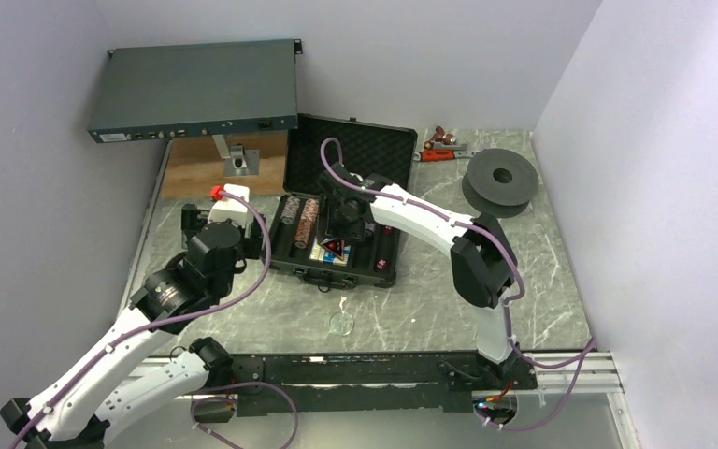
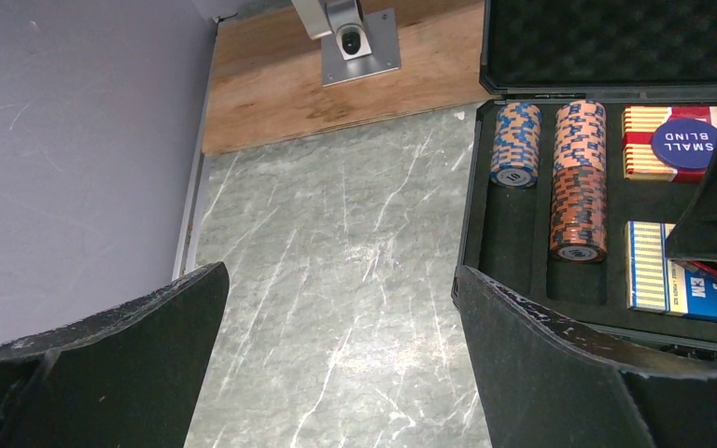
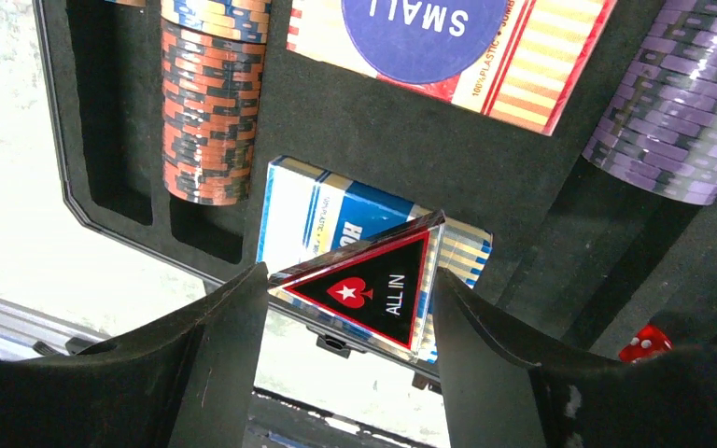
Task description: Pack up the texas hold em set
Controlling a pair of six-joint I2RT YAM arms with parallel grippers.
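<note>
The "ALL IN" marker would land on the blue deck, which lies flat below it, if the right gripper opened now, so the right gripper should release the marker.
The black case (image 1: 374,154) lies open at mid-table, lid up. Its foam tray (image 3: 355,121) holds orange striped chips (image 3: 207,121), purple chips (image 3: 681,112), a red card deck (image 3: 541,75) with a blue "SMALL BLIND" button (image 3: 420,28) on it, a blue card deck (image 3: 336,210) and a red die (image 3: 644,343). My right gripper (image 3: 345,280) is shut on the triangular black-red "ALL IN" marker (image 3: 373,289), above the case's near edge over the blue deck. My left gripper (image 2: 336,280) is open and empty over bare table, left of the case (image 2: 616,47).
A grey-blue rack unit (image 1: 196,89) stands at the back left above a wooden board (image 1: 215,168) with a metal bracket (image 2: 350,37). A black spool (image 1: 500,178) and a red-handled tool (image 1: 444,150) lie at the back right. A small clear disc (image 1: 342,323) lies in front of the case.
</note>
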